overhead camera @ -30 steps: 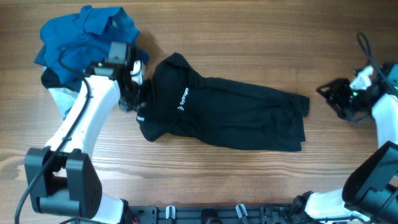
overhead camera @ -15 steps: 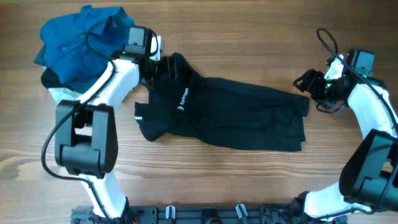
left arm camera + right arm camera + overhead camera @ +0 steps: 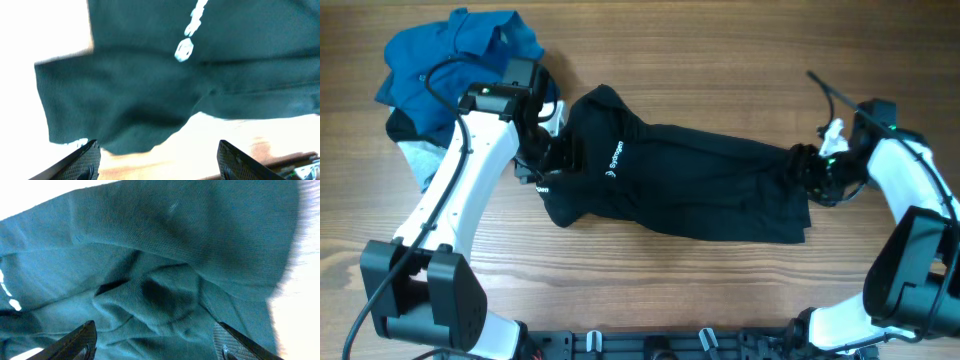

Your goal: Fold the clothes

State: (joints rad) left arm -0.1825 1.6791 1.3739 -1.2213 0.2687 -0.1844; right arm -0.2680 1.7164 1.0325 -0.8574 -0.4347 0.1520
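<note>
The right gripper grabs the black shirt (image 3: pixel 690 185) by the rumpled cloth at its end away from the logo next, to stretch it open flat for folding.
A black shirt (image 3: pixel 690 185) with a small white logo lies crumpled lengthwise across the middle of the table. My left gripper (image 3: pixel 548 158) is open over its left end, by the sleeve; the left wrist view shows the dark cloth (image 3: pixel 150 85) and bare wood between the open fingers (image 3: pixel 157 162). My right gripper (image 3: pixel 812 172) is open over the shirt's right end; the right wrist view shows rumpled cloth (image 3: pixel 165 280) between its spread fingers (image 3: pixel 155 340). Neither holds the cloth.
A heap of other clothes, a blue shirt (image 3: pixel 450 55) on top with dark and light pieces under it, lies at the back left. Bare wooden table (image 3: pixel 720 60) surrounds the black shirt.
My left gripper has risen a little over the shirt's left end. My right gripper has moved left and down onto the shirt's right end.
</note>
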